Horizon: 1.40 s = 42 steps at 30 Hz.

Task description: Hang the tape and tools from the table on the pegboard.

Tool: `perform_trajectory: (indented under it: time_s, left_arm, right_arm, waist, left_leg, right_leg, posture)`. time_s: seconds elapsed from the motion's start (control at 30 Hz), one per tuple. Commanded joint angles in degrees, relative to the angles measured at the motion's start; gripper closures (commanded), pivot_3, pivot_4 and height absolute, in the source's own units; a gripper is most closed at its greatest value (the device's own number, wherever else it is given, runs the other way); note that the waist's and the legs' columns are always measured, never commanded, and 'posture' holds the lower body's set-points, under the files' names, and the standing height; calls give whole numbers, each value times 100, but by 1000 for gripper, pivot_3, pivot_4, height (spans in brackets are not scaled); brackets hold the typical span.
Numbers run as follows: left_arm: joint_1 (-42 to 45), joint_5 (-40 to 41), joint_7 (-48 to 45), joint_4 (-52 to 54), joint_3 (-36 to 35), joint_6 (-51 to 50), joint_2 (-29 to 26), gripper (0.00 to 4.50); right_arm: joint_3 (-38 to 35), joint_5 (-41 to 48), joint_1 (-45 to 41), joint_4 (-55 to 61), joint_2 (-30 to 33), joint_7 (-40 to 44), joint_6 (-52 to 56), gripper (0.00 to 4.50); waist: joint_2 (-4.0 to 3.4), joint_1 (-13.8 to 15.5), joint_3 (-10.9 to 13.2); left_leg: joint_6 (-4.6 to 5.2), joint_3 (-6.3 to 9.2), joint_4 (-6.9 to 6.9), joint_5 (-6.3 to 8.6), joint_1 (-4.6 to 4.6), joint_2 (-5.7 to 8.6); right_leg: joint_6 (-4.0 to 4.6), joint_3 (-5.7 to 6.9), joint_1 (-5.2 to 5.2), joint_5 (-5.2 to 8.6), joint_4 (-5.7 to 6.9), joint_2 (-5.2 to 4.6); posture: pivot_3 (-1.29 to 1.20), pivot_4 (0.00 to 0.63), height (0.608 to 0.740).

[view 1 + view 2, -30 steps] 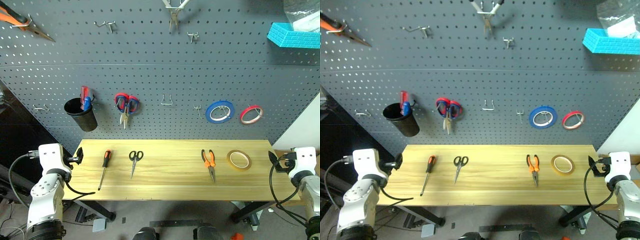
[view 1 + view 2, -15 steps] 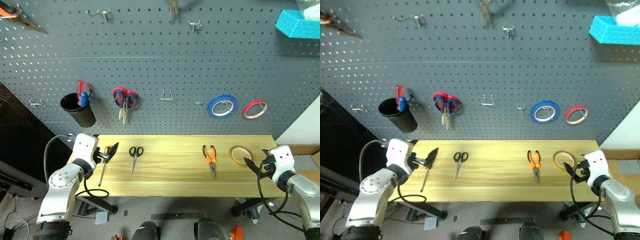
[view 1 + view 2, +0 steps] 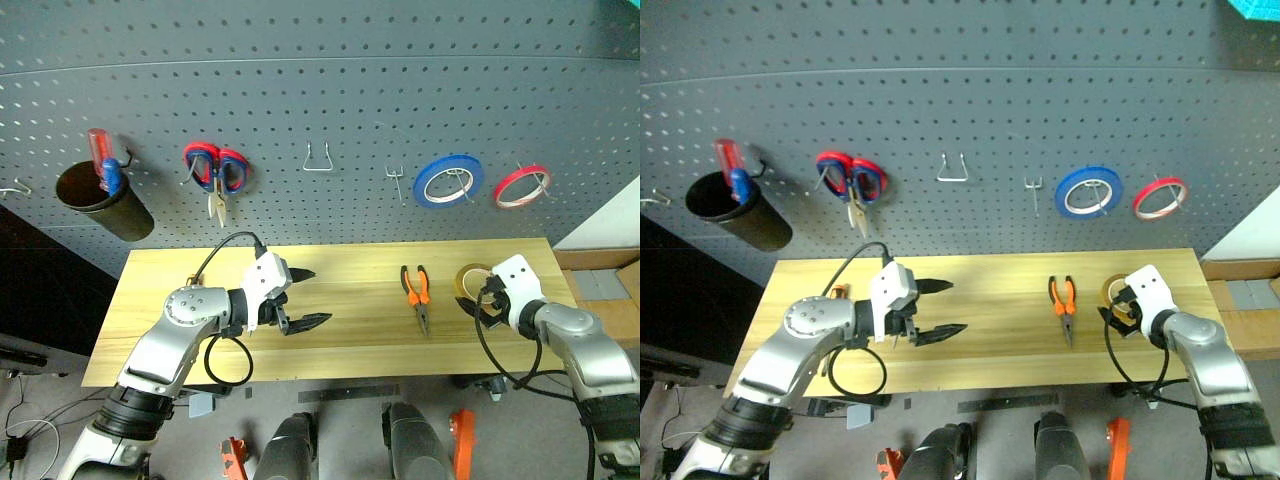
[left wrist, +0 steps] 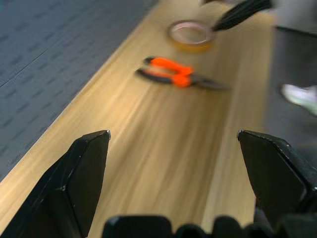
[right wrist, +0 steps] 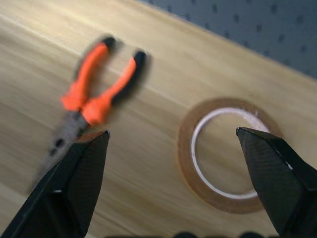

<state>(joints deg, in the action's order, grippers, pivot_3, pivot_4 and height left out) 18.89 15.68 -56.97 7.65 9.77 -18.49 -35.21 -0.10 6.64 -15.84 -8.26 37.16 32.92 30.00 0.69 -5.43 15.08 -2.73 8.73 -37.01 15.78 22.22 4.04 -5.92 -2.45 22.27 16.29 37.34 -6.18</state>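
My right gripper isn't ready to close on the tape yet. My fingers are above the tape's rim (image 3: 462,272) and would miss the tape if I closed now, so my right gripper should first go lower.
The yellow tape (image 3: 468,277) lies flat at the right end of the wooden table (image 3: 350,335). My right gripper (image 3: 474,303) hovers open at the tape's near edge, and the roll shows between its fingers in the right wrist view (image 5: 225,153). The orange-and-black pliers (image 3: 417,291) lie left of the tape. My left gripper (image 3: 315,297) hangs open over the table's middle, pointing right toward the pliers (image 4: 181,78), with nothing in it. A sliver of the screwdriver's orange handle (image 3: 835,292) peeks from behind my left arm. The black-handled scissors are hidden under that arm. The pegboard (image 3: 320,90) rises behind the table.
On the pegboard hang a black cup (image 3: 95,198) with a red-and-blue screwdriver, red-and-blue scissors (image 3: 212,172), a blue tape roll (image 3: 448,180) and a red tape roll (image 3: 520,187). Two bare hooks (image 3: 318,158) (image 3: 395,182) sit between the scissors and the blue roll.
The camera has tilted down. My left gripper swung right from the table's left end to over its middle. My right gripper moved left up to the tape. Both stayed open.
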Motion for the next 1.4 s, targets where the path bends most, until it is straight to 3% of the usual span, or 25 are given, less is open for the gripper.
perform_trajectory:
  time_s: [0.03,0.4,0.53,0.73,0.87,0.97,1.2,1.33,1.4]
  left_arm:
    - [253,-92,-215,-148,168,206,57,84]
    - [406,-406,-322,-283,221,651,12,84]
    - [326,-545,-369,-275,245,871,-62,27]
    - [276,-513,-370,-235,160,869,-60,27]
    - [218,-473,-312,-226,35,915,-69,27]
    - [143,-281,-220,-134,-252,792,-104,27]
    - [-221,-180,-105,102,-695,784,-378,27]
    - [-354,-61,180,458,-939,672,-344,27]
    - [-406,-31,256,582,-987,657,-317,27]
  right_arm:
    - [366,-378,-575,-946,83,228,-136,250]
    - [1023,-1094,-2221,-3778,-180,725,-949,250]
    - [1185,-1263,-2529,-4404,-198,1051,-1008,1068]
    - [1320,-1393,-2628,-4818,-306,1525,-903,3133]
    - [1348,-1495,-2583,-4916,-375,1407,-1050,4375]
    - [1328,-1614,-2497,-4721,-373,1020,-1396,4381]
    - [1095,-1777,-1064,-1650,200,672,-1425,4381]
    - [284,-1809,592,1713,553,493,-401,4381]
    - [79,-1875,1125,2828,476,372,23,4381]
  waist:
    - [9,-32,64]
    - [37,-115,183]
    - [39,-110,184]
    - [46,-105,180]
    - [61,-107,171]
    - [73,-108,164]
    - [62,-59,170]
    - [38,20,184]
    - [38,25,184]
  left_leg:
    - [1,-4,-1,0,2,-1]
    - [-22,-60,-38,-13,76,-54]
    - [-2,-68,-67,-1,76,-56]
    - [2,-67,-85,2,76,-57]
    - [1,-67,-86,1,74,-58]
    - [-1,-67,-86,0,72,-60]
    - [-2,-70,-89,0,75,-62]
    - [-2,-72,-89,0,92,-61]
    - [0,-73,-88,1,103,-63]
  right_leg:
    - [0,-1,2,0,0,0]
    - [0,-8,100,-1,65,-1]
    - [0,-8,96,-2,75,-1]
    - [-1,-7,91,-7,80,0]
    - [0,-7,90,-8,81,1]
    - [2,-6,91,-10,81,1]
    - [3,-6,98,-19,83,1]
    - [3,-8,114,-19,82,-2]
    - [3,-9,127,-19,82,1]
  posture:
    - [-159,341,740]
    - [-122,332,740]
    - [-119,327,740]
    - [-119,317,740]
    - [-122,310,740]
    - [-123,309,740]
    - [-122,303,740]
    - [-132,307,740]
    - [-138,309,740]
